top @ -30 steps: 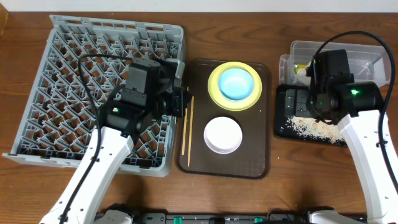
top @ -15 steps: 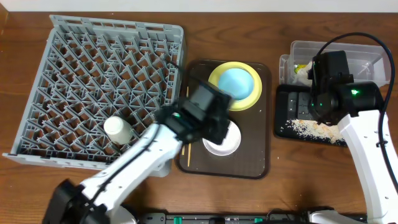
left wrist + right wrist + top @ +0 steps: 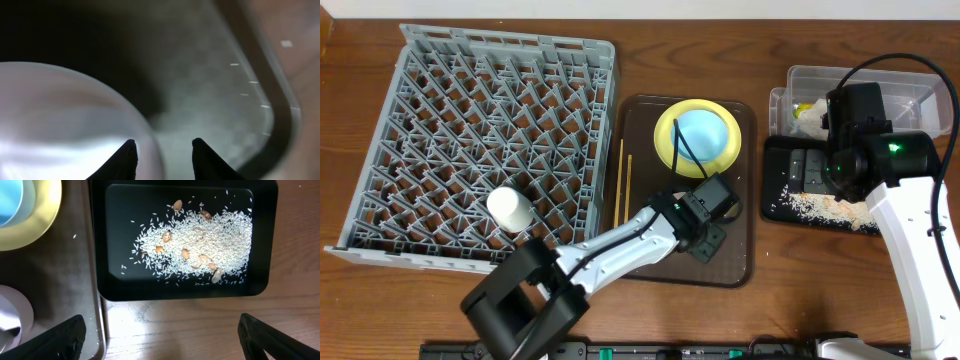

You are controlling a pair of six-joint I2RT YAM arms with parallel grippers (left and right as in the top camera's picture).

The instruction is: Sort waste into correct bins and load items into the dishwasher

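Observation:
I next need to grab the small white bowl by its rim with my left gripper, one finger inside, one outside, to tip it open side down onto the dish rack.
The small white bowl fills the left of the left wrist view, standing on the brown serving tray. My left gripper is open, low over the tray, one fingertip over the bowl's rim and the other outside it. From overhead the left gripper hides that bowl. The light blue bowl sits in the yellow plate. Two chopsticks lie along the tray's left side. My right gripper is wide open and empty over bare wood, just in front of the black tray that holds rice crumbs.
The grey dish rack fills the left, with a white cup standing near its front. The clear tub at the back right holds a white napkin. The brown serving tray sits mid-table.
My left arm swung right from the dish rack to the white bowl on the brown tray, leaving a white cup in the rack, and its jaws opened. The right arm barely moved.

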